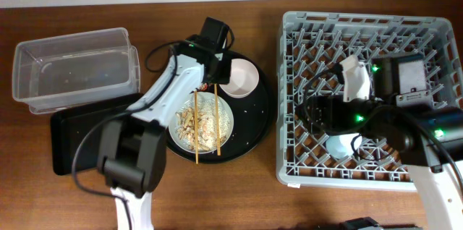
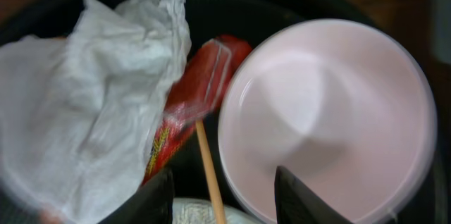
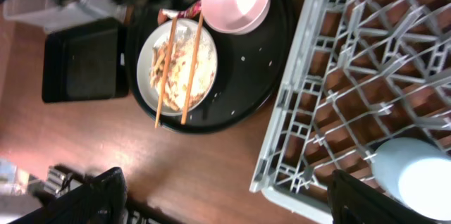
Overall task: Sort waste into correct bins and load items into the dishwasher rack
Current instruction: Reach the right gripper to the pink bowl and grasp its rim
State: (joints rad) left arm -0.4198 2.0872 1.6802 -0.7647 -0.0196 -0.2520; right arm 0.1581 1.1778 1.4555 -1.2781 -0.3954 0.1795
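Note:
Next, my right gripper grabs the pale pink bowl by its rim, so the bowl's rounded body stays free to load into the grey dishwasher rack.
My left gripper (image 2: 225, 199) is open, low over the back of the round black tray (image 1: 255, 118). Between its fingers lies a wooden chopstick (image 2: 210, 168). A crumpled white tissue (image 2: 84, 104) and a red wrapper (image 2: 190, 97) lie left of it, the pale pink bowl (image 2: 324, 118) to the right. The white plate (image 1: 202, 121) holds beige food scraps and both chopsticks (image 1: 197, 125). My right gripper (image 3: 239, 206) is open and empty above the grey dishwasher rack (image 1: 369, 92), near its front left part. The blue cup (image 3: 416, 178) sits in the rack. No orange piece is distinct.
The clear plastic tub (image 1: 72, 67) stands at the back left, with the black rectangular tray (image 1: 79, 139) just in front of it. The left arm reaches across the tray's right edge. Bare wooden table lies in front of the round tray and the rack.

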